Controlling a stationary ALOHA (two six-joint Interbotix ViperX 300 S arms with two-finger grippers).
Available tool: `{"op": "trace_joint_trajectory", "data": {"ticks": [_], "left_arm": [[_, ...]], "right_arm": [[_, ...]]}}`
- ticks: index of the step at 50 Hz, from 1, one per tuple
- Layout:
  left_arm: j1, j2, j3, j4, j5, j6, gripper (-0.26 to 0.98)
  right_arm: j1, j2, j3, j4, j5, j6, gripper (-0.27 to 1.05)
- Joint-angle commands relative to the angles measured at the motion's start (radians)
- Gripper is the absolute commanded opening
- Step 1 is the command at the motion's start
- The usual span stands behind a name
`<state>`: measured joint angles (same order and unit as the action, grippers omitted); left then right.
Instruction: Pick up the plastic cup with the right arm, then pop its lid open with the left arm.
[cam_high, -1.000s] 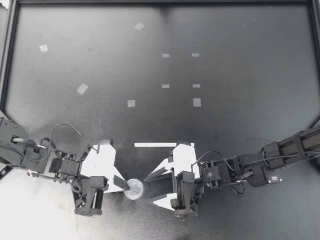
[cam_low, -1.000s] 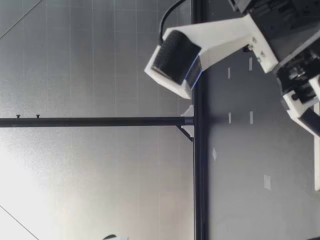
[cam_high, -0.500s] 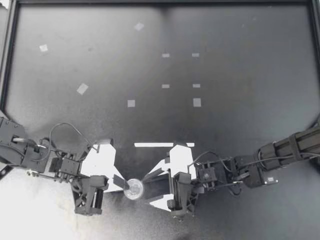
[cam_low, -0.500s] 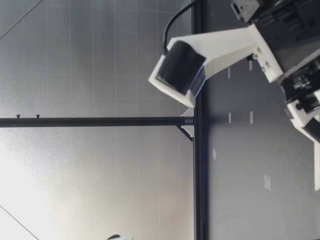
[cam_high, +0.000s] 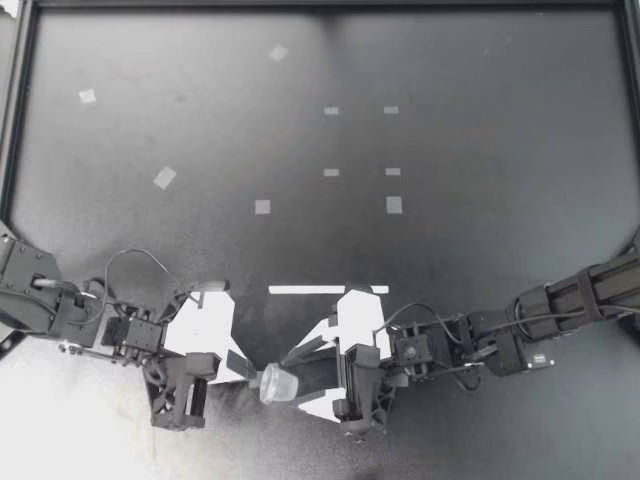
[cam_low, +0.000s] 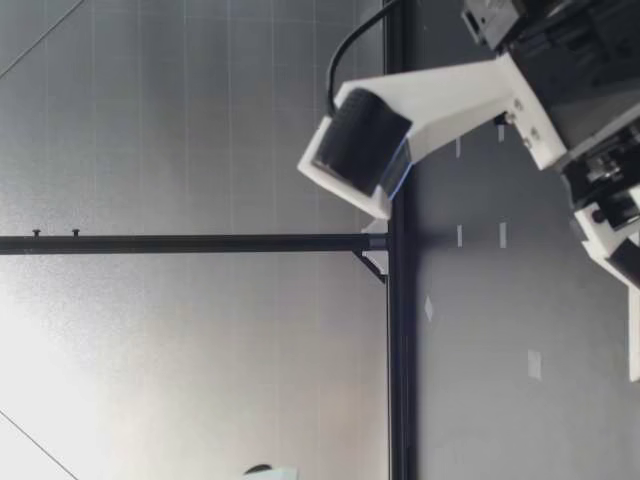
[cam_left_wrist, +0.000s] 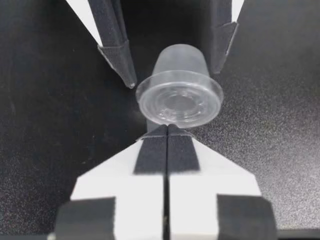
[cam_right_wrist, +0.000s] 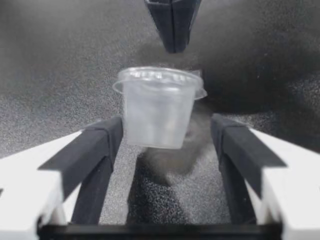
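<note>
My right gripper takes hold of the cup by its side below the lid's rim (cam_high: 281, 386) (cam_right_wrist: 157, 117) next, so the cup's lid stays free to be popped open.
A small clear lidded cup (cam_high: 279, 385) is tipped on its side near the table's front edge. My left gripper (cam_high: 247, 370) is shut, its tips just beside the rim of the cup's lid. In the left wrist view the lid (cam_left_wrist: 179, 102) faces the joined fingertips (cam_left_wrist: 167, 131). My right gripper (cam_high: 306, 380) stands open around the cup's bottom end, one finger on each side without touching. From the right wrist the cup (cam_right_wrist: 157, 107) shows between the open fingers (cam_right_wrist: 102, 142), its shadow beneath. The low view shows the right arm's wrist camera (cam_low: 357, 142) and part of its gripper, with a bit of the left arm at the bottom edge.
The black table (cam_high: 480, 200) carries several small pale tape marks (cam_high: 262, 207) in its middle and far-left parts and a white strip (cam_high: 310, 290) just behind the grippers. A black frame rail (cam_high: 12, 120) runs along the left and far edges.
The cup has gone from upright to tipped on its side, bottom toward the right gripper. The right gripper has slid left until its open fingers flank the cup.
</note>
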<state>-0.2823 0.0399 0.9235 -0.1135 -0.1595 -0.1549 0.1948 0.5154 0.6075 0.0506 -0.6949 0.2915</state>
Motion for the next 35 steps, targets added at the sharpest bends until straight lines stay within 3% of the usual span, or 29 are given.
{"op": "trace_joint_trajectory", "data": {"ticks": [1,25,35], "left_arm": [[0.005,-0.011,-0.008,-0.002,-0.02,-0.002,-0.18],[0.005,-0.011,0.002,-0.002,-0.044,-0.002,-0.18],[0.005,-0.011,0.008,-0.002,-0.048,-0.003,-0.18]], "right_arm": [[-0.008,-0.017,-0.021,0.002,0.012,-0.002,0.7],[-0.012,-0.026,-0.094,-0.014,0.207,-0.005,0.67],[-0.012,-0.029,-0.101,-0.028,0.241,-0.005,0.5]]}}
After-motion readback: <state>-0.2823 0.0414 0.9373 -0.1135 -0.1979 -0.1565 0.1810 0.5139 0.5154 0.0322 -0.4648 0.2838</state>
